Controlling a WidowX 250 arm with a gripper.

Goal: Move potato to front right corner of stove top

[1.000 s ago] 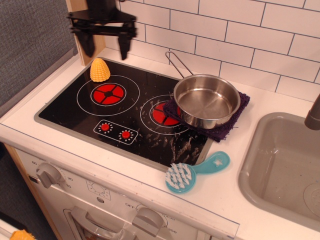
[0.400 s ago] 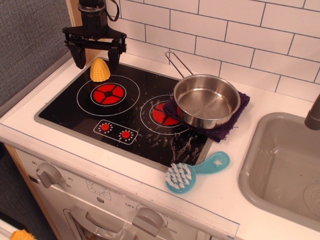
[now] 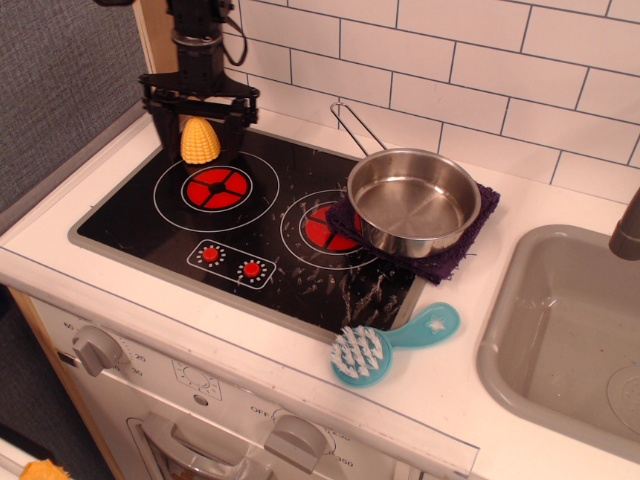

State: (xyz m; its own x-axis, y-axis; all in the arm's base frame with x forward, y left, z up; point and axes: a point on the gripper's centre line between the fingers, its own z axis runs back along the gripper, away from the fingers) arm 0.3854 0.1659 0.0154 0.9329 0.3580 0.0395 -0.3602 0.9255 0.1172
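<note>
The gripper will grab the corn (image 3: pixel 200 141) by its ridged sides next, to move it to the front right corner of the stove top (image 3: pixel 388 312).
The corn (image 3: pixel 200 141) is a small yellow-orange ridged dome standing upright at the back left of the black stove top (image 3: pixel 150 215), just behind the left red burner. My black gripper (image 3: pixel 199 140) hangs down over it, open, with one finger on each side of the corn. I cannot tell if the fingers touch it. The front right corner of the stove top (image 3: pixel 385 300) is bare black glass with white scuffs.
A steel pot (image 3: pixel 413 202) sits on a purple cloth (image 3: pixel 470 245) over the right burner, handle pointing back left. A teal scrub brush (image 3: pixel 375 350) lies on the white counter in front. A grey sink (image 3: pixel 570 330) is at right. Tiled wall behind.
My gripper has come nearly straight down from above the stove's back left corner until its open fingers straddle the corn. The corn has not moved.
</note>
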